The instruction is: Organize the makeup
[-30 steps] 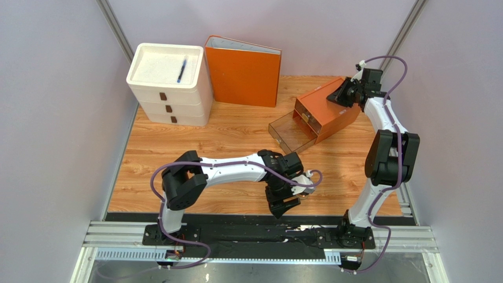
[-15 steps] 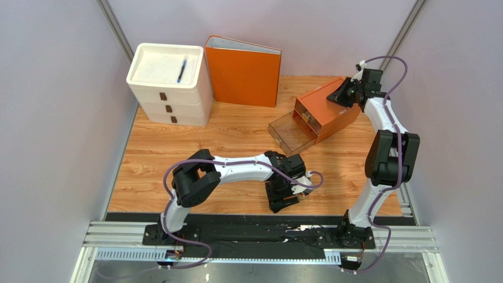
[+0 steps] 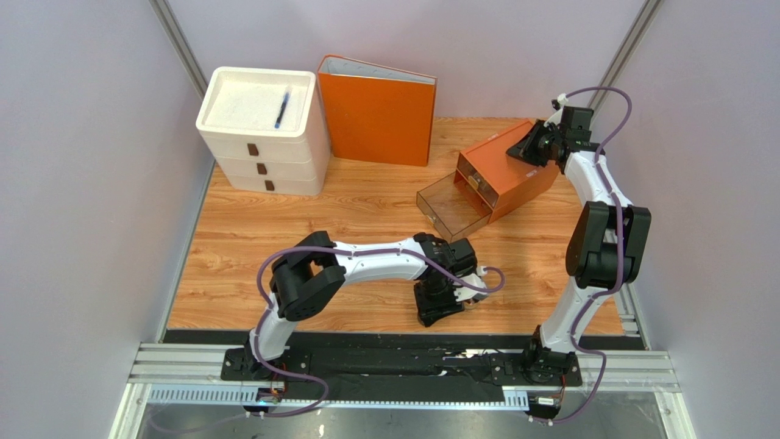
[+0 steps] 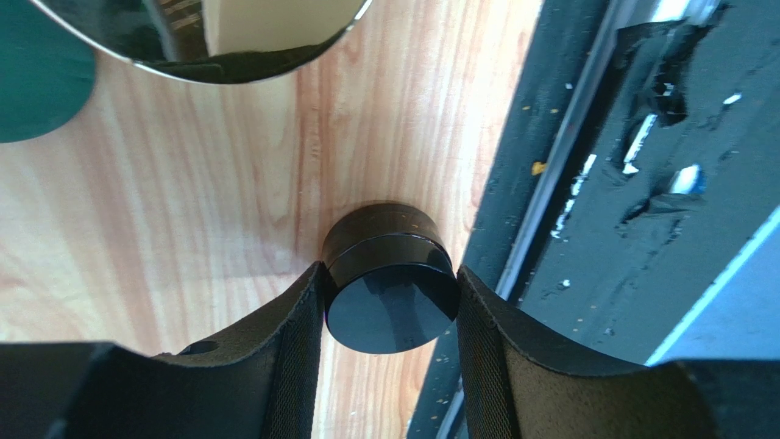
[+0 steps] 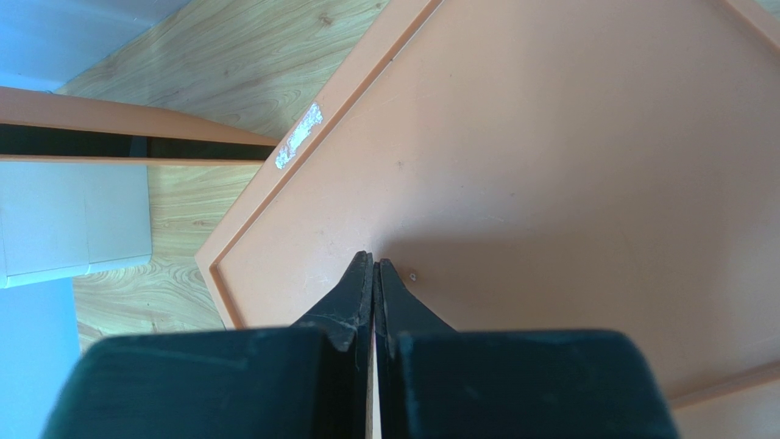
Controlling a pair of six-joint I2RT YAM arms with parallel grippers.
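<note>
My left gripper would lift the black round pot (image 4: 392, 291) off the wood if it went up now, because its fingers hold the pot from both sides.
A black round pot (image 4: 392, 291) stands on the wood right at the table's front edge. My left gripper (image 4: 389, 306) is shut on it, a pad touching each side. At the top left of the left wrist view lie a dark green disc (image 4: 35, 87) and a shiny mirror-faced disc (image 4: 220, 37) of the makeup. In the top view the left gripper (image 3: 439, 306) points down and hides the pot. My right gripper (image 5: 375, 263) is shut and empty, its tips resting on the lid of the orange drawer box (image 3: 513, 169), whose clear drawer (image 3: 453, 208) stands pulled out.
A white drawer unit (image 3: 263, 137) at the back left carries a blue pen (image 3: 282, 108) on top. An orange binder (image 3: 377, 110) stands beside it. A black rail (image 4: 622, 183) runs along the table's near edge, just past the pot.
The left arm has drawn in and lowered at the front edge, and its jaws have narrowed onto the black pot. The right arm has not moved.
</note>
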